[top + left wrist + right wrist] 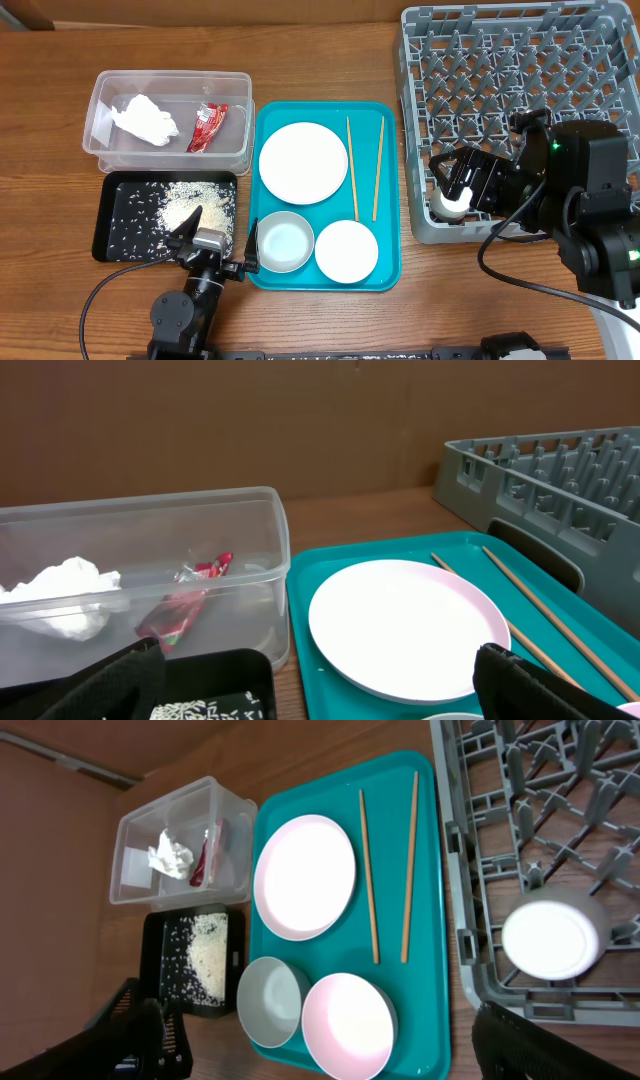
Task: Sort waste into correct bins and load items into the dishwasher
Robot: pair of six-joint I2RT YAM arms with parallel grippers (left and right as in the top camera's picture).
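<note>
The bowl nearer the grey rack needs its body free to load among the pegs. My right gripper will grab that bowl by its rim.
The clear tub (168, 87) holds the crumpled tissue (146, 118) and the red wrapper (208, 127). The black tray (115, 222) holds rice grains (192, 206). The white plate (303, 163), two chopsticks (352, 168) and two bowls (285, 241) (347, 250) lie on the teal tray. The white cup (446, 206) stands in the grey rack's (520, 60) front-left corner; it also shows in the right wrist view (555, 935). My right gripper (462, 178) is open and empty high above the tray and rack. My left gripper (218, 248) is open and empty, low between the black tray and the near bowl.
The teal serving tray (385, 190) lies between the bins and the rack. The rack's many upright pegs fill the right side of the table. Bare wooden table (330, 320) runs along the front edge.
</note>
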